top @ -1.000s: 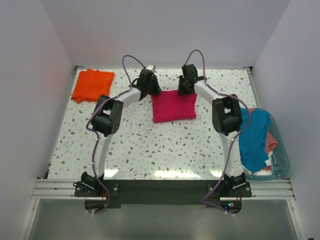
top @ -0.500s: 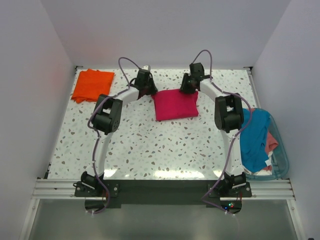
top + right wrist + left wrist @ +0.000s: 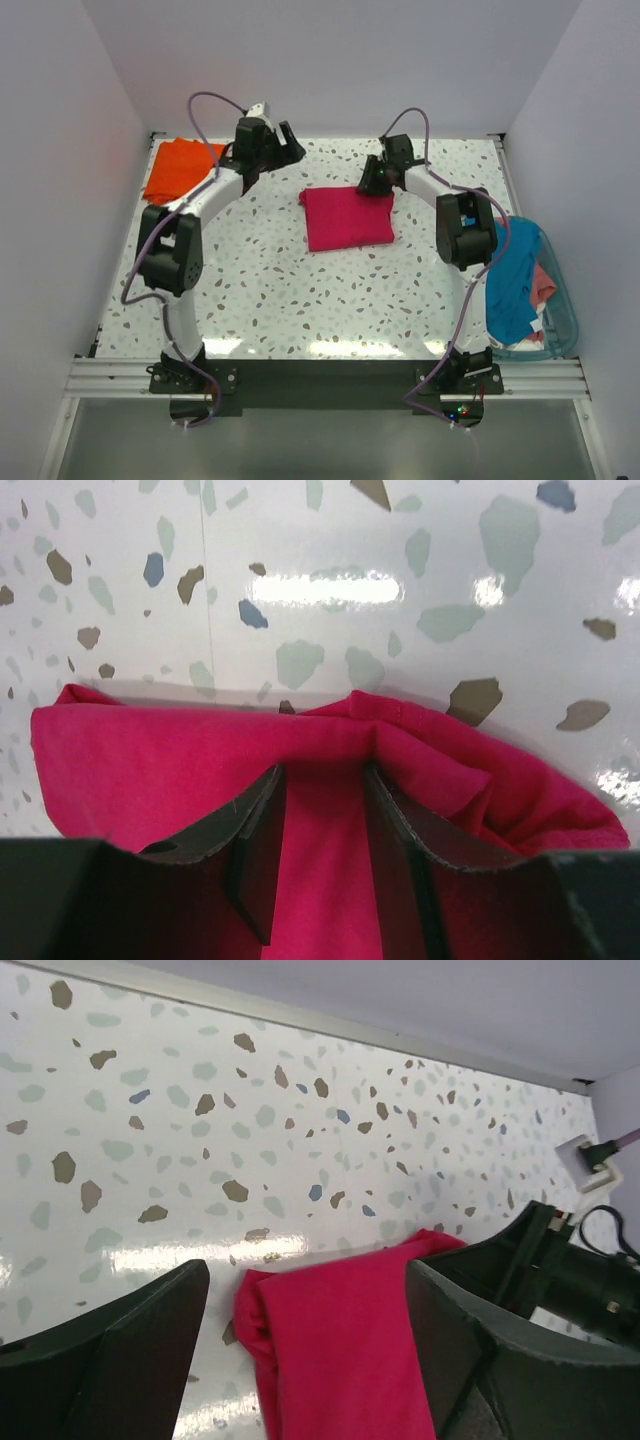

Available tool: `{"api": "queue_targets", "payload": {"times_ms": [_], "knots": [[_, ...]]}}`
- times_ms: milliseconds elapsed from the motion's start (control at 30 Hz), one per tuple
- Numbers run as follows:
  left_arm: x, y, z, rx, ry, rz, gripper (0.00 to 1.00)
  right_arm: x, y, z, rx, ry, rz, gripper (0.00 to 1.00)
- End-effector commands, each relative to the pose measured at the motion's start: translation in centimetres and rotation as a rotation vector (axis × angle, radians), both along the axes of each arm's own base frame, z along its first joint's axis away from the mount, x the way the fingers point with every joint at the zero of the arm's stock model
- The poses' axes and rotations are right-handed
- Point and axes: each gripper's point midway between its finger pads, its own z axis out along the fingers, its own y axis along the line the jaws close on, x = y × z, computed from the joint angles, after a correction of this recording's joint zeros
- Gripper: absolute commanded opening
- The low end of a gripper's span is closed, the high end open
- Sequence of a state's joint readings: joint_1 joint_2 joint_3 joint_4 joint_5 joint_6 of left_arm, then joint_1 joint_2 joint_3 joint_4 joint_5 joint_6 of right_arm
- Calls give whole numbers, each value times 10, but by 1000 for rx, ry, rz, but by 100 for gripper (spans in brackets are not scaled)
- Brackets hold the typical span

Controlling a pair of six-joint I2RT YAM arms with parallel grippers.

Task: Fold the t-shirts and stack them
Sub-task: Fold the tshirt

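The folded magenta-red t-shirt's side edge nearest the orange t-shirt (image 3: 183, 170) has its layers together. My left gripper should grab it near the middle of that edge next, to stack the magenta-red t-shirt on top of the orange one.
A folded magenta-red t-shirt (image 3: 347, 217) lies flat at the middle of the table. My left gripper (image 3: 283, 143) hangs open above the table's far edge, left of the shirt and off it. In the left wrist view the shirt's corner (image 3: 340, 1350) shows below the wide gap of the gripper (image 3: 305, 1270). My right gripper (image 3: 373, 183) sits on the shirt's far right corner, its jaws parted, with the cloth (image 3: 180, 770) lying flat between the fingers (image 3: 262, 798). A folded orange t-shirt (image 3: 183, 170) rests at the far left. A teal t-shirt (image 3: 510, 275) and a salmon-pink one (image 3: 543, 283) lie bunched in the tub.
The clear blue-rimmed tub (image 3: 562, 330) stands at the table's right edge beside the right arm. White walls close in the back and both sides. The speckled tabletop (image 3: 300, 290) stretches toward the arm bases.
My left gripper has opened, let go of the magenta shirt's far left corner and swung up and to the left. The right gripper's jaws have parted a little on the far right corner.
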State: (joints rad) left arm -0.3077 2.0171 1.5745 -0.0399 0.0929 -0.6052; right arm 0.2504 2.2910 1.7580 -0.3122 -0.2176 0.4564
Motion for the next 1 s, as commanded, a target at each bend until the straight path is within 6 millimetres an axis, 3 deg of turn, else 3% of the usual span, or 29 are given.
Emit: {"api": "queue_targets", "payload": {"times_ms": [0,33,67,133,167,267,367,600,733,967], "knots": [[-33,14,17,21,-8,0,85,-42,7,-20,18,139,43,41],[-45,12,18,6,-3,-21,86,-47,11,-20,46,152,53,42],[-60,15,-4,14,51,-29,86,-48,13,-16,60,149,57,42],[-77,16,-12,9,74,-43,86,-53,21,-13,96,153,70,47],[-93,19,-33,19,121,-49,87,-52,22,-12,108,149,75,49],[-114,18,-55,14,172,-94,87,-53,26,-8,126,161,91,56],[-130,-1,-72,-40,211,-206,88,-51,30,-1,148,152,103,62],[-139,-19,-99,-46,273,-248,87,-49,31,9,153,140,108,63],[-140,-22,-127,17,338,-212,84,-51,31,12,154,141,112,63],[-148,-40,-164,138,429,-186,65,-50,31,20,156,126,112,63]]}}
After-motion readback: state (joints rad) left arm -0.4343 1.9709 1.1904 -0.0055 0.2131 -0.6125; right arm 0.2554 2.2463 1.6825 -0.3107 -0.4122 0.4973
